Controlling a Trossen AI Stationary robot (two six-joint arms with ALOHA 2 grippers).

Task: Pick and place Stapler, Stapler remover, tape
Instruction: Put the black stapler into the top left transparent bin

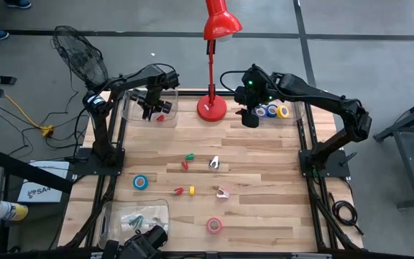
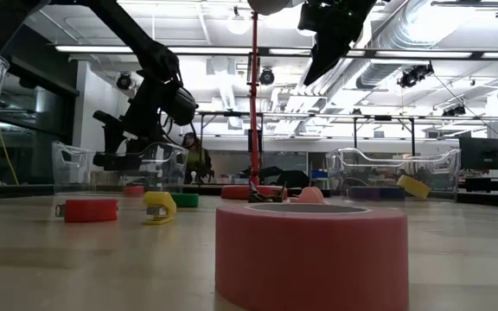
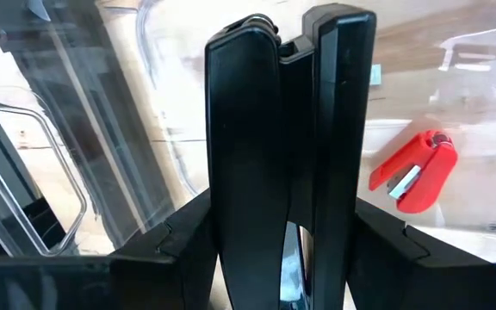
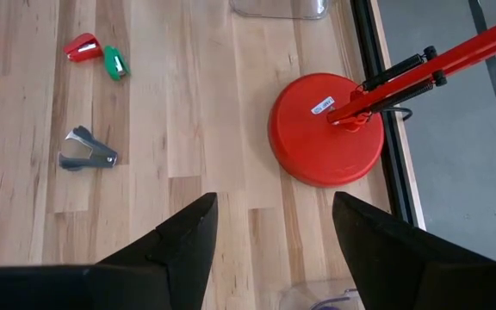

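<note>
The black stapler's lower end is inside the clear bin's rim beside the small red stapler (image 3: 416,170), so the black stapler would stay in the bin and my left gripper should open its fingers.
A slim black stapler (image 3: 241,129) lies between the fingers of my left gripper (image 1: 149,109), which is shut on it over the clear far-left bin (image 1: 129,108). A small red stapler (image 3: 413,170) lies on that bin's floor. My right gripper (image 4: 274,202) hangs open and empty high over the far right of the table, beside the clear bin of tape rolls (image 1: 273,111). A blue tape roll (image 1: 141,182) and a pink one (image 1: 214,225) lie flat on the table. A grey staple remover (image 4: 86,150) and a pink one (image 1: 223,192) lie mid-table. My left gripper pinches the black stapler between its two fingers, one finger (image 3: 183,245) against the top arm (image 3: 231,215) and the other against the base (image 3: 343,215). The fingers slant steeply down from above. The stapler lies across them at their tips, about level. Whether its far end touches the bin floor, I cannot tell.
A red desk lamp stands on its round base (image 4: 327,129) at the far middle, between the two arms. Small red, green and yellow pieces (image 1: 187,160) are scattered mid-table. Another clear bin (image 1: 136,216) with things in it stands at the near left.
</note>
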